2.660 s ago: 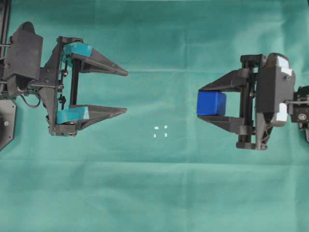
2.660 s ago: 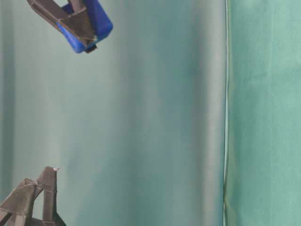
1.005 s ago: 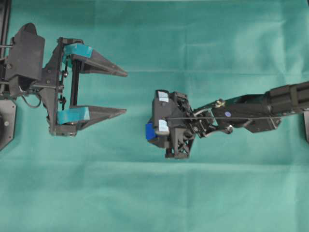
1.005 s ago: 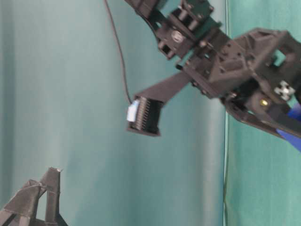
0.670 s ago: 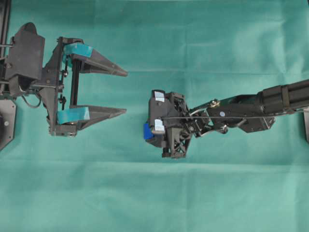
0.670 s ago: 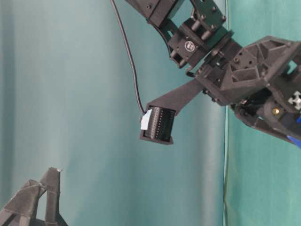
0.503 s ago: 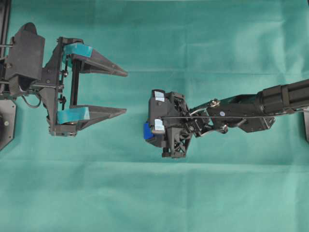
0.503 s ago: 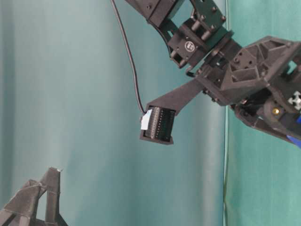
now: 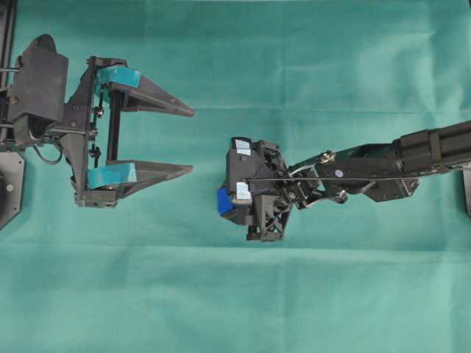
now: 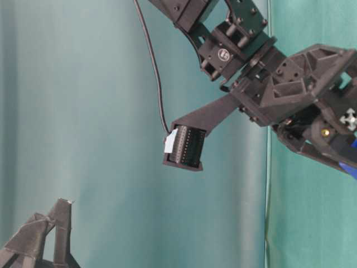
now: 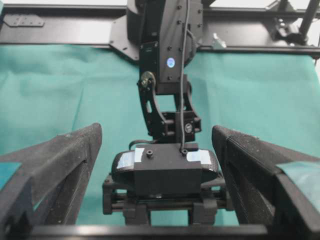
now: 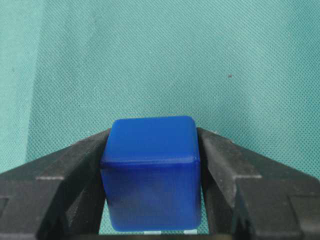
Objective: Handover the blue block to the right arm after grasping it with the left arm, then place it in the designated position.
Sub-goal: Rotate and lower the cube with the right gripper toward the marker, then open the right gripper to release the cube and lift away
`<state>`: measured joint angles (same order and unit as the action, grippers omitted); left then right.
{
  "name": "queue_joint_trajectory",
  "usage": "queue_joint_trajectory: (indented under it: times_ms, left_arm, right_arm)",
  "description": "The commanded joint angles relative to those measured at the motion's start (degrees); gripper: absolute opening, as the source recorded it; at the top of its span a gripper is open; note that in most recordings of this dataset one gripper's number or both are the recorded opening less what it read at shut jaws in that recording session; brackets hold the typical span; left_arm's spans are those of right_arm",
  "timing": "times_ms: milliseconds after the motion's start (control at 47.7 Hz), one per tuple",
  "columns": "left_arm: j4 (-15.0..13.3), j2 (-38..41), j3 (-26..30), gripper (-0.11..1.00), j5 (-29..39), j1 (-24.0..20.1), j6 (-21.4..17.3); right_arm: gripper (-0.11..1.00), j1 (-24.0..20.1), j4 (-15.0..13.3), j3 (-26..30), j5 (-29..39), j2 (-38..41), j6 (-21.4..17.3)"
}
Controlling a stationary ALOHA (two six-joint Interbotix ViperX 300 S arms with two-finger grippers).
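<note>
The blue block's lower edge (image 12: pixel 156 228) is over the white marks, and once let go the block will tip back toward my right arm's base and lie just beside them. My right gripper should open now.
The blue block (image 12: pixel 150 175) sits clamped between the two black fingers of my right gripper (image 12: pixel 152 135), which is shut on it. From overhead the right gripper (image 9: pixel 228 202) points down at the cloth near the middle, and only a corner of the blue block (image 9: pixel 224 200) shows. Two tiny white marks of the designated position (image 12: pixel 190 232) peek out just under the block's lower edge. Whether the block touches the cloth I cannot tell. My left gripper (image 9: pixel 192 140), teal-taped, stands wide open and empty at the left, apart from the block. In its own view the left gripper (image 11: pixel 156 130) frames the right wrist.
Green cloth (image 9: pixel 235 294) covers the whole table. The right arm (image 9: pixel 383 162) stretches in from the right edge. A black frame rail (image 11: pixel 65 22) runs along the far table edge. At table level the right wrist's camera box (image 10: pixel 184 146) hangs over the cloth.
The right gripper carried the block from the right side to the middle and turned downward; over the last second it crept slightly left. The left gripper has not moved.
</note>
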<state>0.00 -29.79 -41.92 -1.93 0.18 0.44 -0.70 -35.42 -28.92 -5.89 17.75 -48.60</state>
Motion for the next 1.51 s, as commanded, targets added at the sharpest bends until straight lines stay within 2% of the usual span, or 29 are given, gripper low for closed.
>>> queue_joint_trajectory:
  times_ms: [0,168,272,335,482,775,922,1194,1487]
  left_arm:
    - [0.0,-0.2,1.1,1.0,-0.3,0.2,0.0]
    - [0.1,-0.2,1.1,1.0,-0.3,0.2,0.2]
    - [0.1,-0.2,1.1,1.0,-0.3,0.3,0.2]
    - [0.0,-0.2,1.1,1.0,-0.3,0.2,0.2]
    - [0.1,-0.3,1.1,1.0,-0.3,0.2,0.2]
    - [0.1,-0.2,1.1,1.0,-0.2,0.2,0.2]
    - [0.1,-0.2,1.1,1.0,-0.2,0.2,0.2]
    - [0.1,-0.2,1.1,1.0,-0.2,0.2,0.0]
    - [0.0,-0.2,1.1,1.0,-0.2,0.2,0.0]
  right_arm:
    - [0.52,0.2,0.0,0.4,-0.4,-1.4,-0.2]
    - [0.55,0.2,0.2,0.5,0.5,-1.5,-0.3]
    - [0.82,0.2,0.3,0.4,1.2,-1.8,-0.4]
    - [0.91,0.2,0.3,0.4,1.4,-2.1,-0.3]
    - [0.83,0.2,0.3,0.3,1.5,-3.0,-0.3]
    - [0.84,-0.2,0.0,0.0,3.5,-6.9,0.0]
    - [0.84,-0.8,-0.5,-0.3,8.1,-12.0,0.4]
    - [0.84,-1.6,-3.3,-1.1,16.6,-23.3,0.4]
    - [0.84,-1.8,-5.4,-1.9,20.2,-32.6,0.5]
